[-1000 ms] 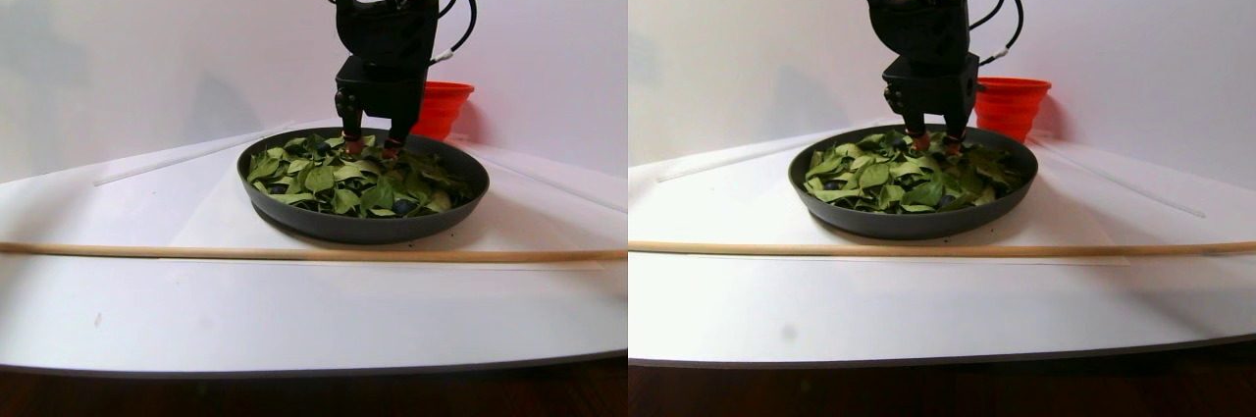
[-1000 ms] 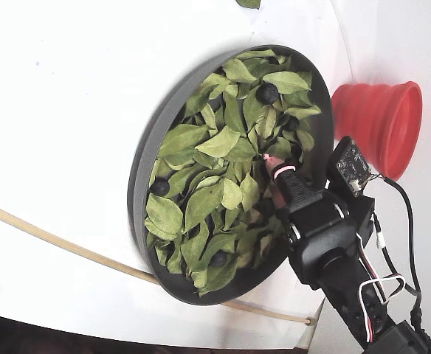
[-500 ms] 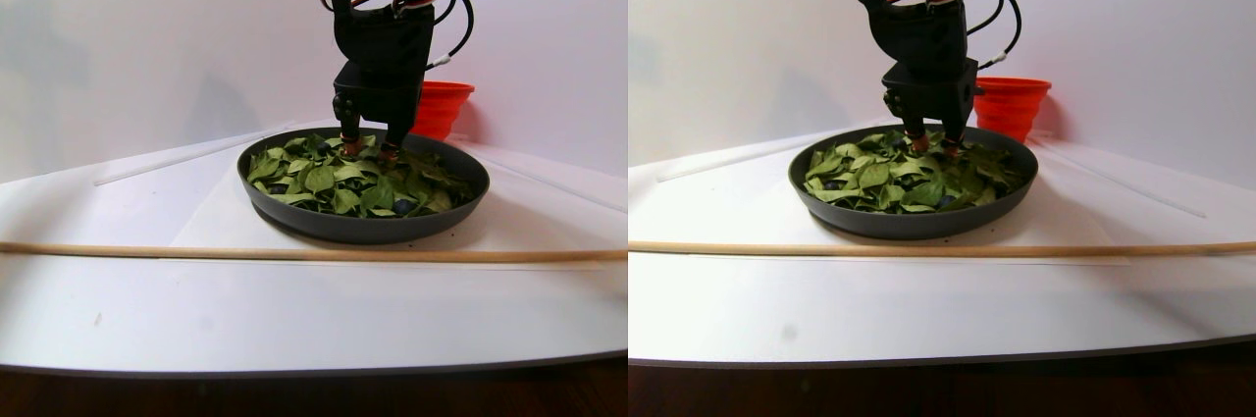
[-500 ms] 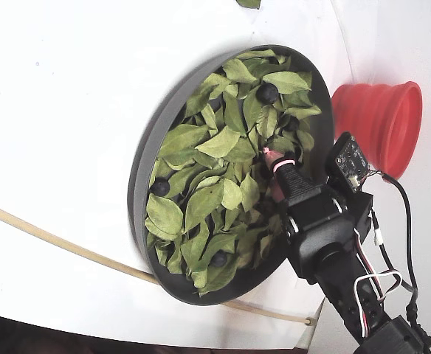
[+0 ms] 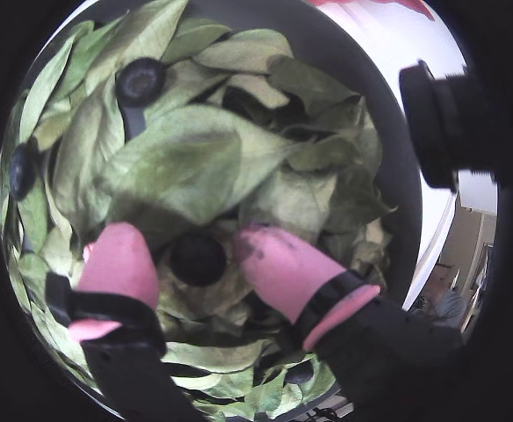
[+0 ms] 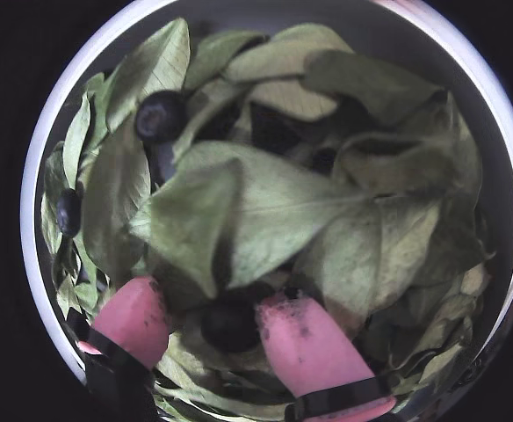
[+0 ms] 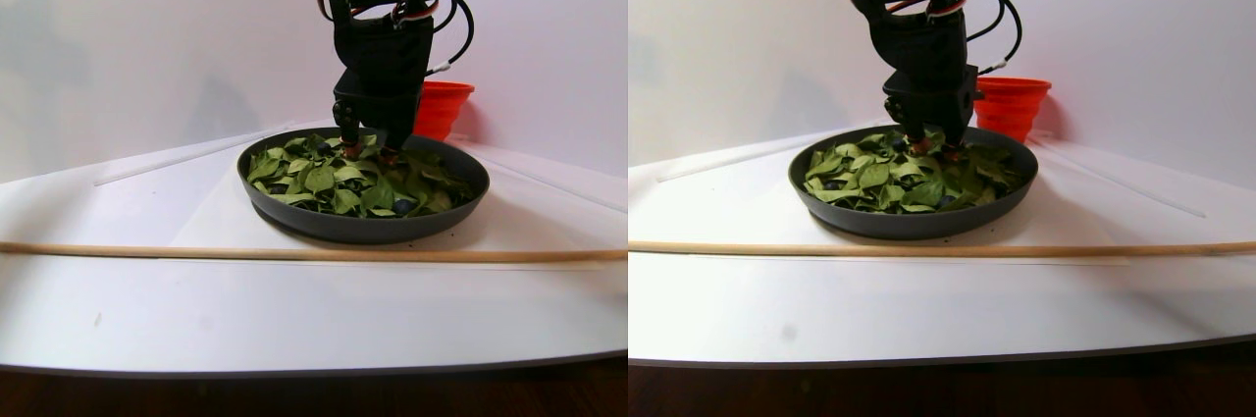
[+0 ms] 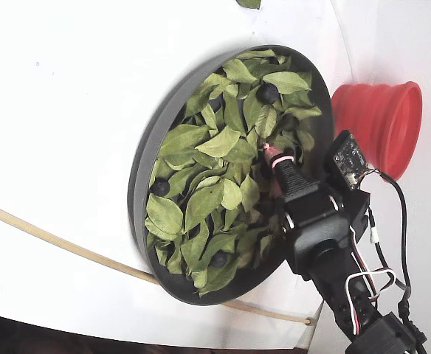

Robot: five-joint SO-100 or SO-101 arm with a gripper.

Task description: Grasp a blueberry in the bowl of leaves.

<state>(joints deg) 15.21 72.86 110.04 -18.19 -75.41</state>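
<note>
Next, my gripper grips the small blue-black blueberry by its round body (image 5: 198,258) to grasp it.
The dark grey bowl (image 8: 138,184) is full of green leaves (image 8: 201,199). My gripper (image 5: 195,246) reaches down into them at the bowl's far side in the stereo pair view (image 7: 368,150). Its pink fingertips (image 5: 120,259) stand open on either side of a blueberry (image 5: 197,258) that lies on the leaves, with a gap on the left. In the other wrist view the gripper (image 6: 217,308) straddles the same blueberry (image 6: 230,323), and the right finger is close against it. Other blueberries lie apart among the leaves (image 5: 140,81) (image 6: 68,211) (image 8: 268,92) (image 8: 218,259).
A red ribbed cup (image 8: 381,125) stands just beyond the bowl, beside the arm. A thin wooden stick (image 7: 294,252) lies across the white table in front of the bowl. A black camera module (image 5: 432,123) juts out beside the gripper.
</note>
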